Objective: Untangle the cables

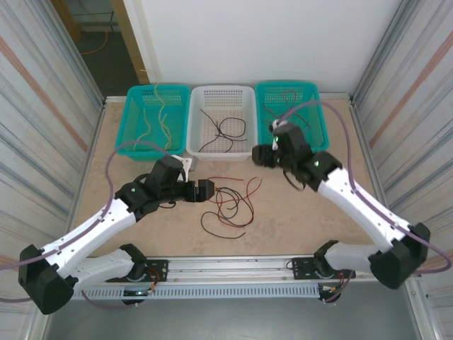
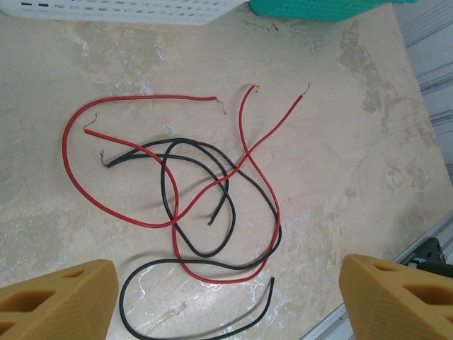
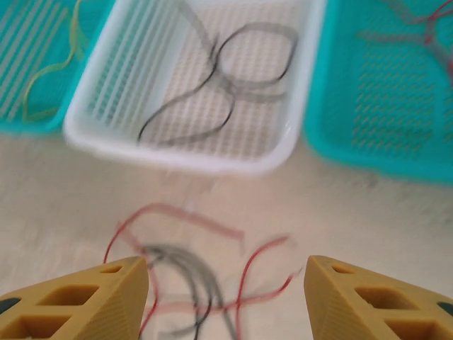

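The red cable is looping and needs to be untangled alone. My right gripper should reach it and grab its outer bend (image 3: 109, 251), leaving the black cables free.
A tangle of red and black cables (image 1: 230, 202) lies on the table's middle. In the left wrist view a red cable (image 2: 156, 96) loops across a black cable (image 2: 204, 255), and both lie flat. My left gripper (image 1: 207, 190) hovers at the tangle's left edge. It is open (image 2: 228, 283), with nothing held between the fingers (image 2: 60, 301). My right gripper (image 1: 263, 154) hangs by the white basket's front right corner, above and behind the tangle. It is also open (image 3: 225, 276) and holds nothing; that view is blurred, with the tangle (image 3: 191, 283) below its fingers (image 3: 375, 297).
Three baskets line the back edge. The left teal basket (image 1: 145, 151) holds yellow cables (image 1: 164, 117). The white basket (image 1: 221, 154) holds black cables (image 1: 226, 131). The right teal basket (image 1: 322, 117) holds red cables (image 1: 290, 95). A metal rail (image 1: 233, 265) runs along the near edge.
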Controlling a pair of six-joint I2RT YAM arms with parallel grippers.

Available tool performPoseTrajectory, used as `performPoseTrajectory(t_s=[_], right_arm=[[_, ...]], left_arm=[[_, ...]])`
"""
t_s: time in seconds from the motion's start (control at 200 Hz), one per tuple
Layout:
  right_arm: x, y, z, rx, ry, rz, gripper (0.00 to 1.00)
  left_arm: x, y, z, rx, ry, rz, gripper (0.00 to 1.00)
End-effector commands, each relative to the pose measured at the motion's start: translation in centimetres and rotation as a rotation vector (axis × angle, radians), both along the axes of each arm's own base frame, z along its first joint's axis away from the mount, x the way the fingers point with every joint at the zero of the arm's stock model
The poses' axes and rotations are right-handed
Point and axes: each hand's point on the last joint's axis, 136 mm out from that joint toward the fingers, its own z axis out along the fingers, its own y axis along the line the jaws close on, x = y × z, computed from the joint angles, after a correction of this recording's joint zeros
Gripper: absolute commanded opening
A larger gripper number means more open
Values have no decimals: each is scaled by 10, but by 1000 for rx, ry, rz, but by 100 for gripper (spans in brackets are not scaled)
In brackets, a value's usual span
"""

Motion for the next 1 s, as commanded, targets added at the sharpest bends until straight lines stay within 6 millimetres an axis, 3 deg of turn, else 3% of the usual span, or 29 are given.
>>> performPoseTrajectory(t_s=[0.0,0.105,0.215,0.391,0.541,0.742,0.897,0.937,0.997], right_arm=[[-26,12,-57,47,113,-66,57],[-52,44,-93,37,209,9,55],[-68,83,-117,-35,268,105,51],[-67,132,-144,-159,283,212,50],[-66,176,-152,-256,254,320,50],[-48,182,-180,-373,272,305,46],[-46,180,-197,-429,323,299,42],[-49,180,-202,-435,339,306,39],[-53,181,-203,-445,339,312,26]], left_arm=[[5,-6,-4,2,-8,-10,79],[7,-1,-16,39,26,12,73],[10,13,-24,47,54,74,67],[9,37,-27,-11,95,175,64],[0,58,-31,-11,122,219,63],[-4,86,-23,-68,108,296,63],[-6,78,-18,-126,108,255,63],[-6,77,-18,-132,111,250,63],[-6,77,-19,-130,109,251,63]])
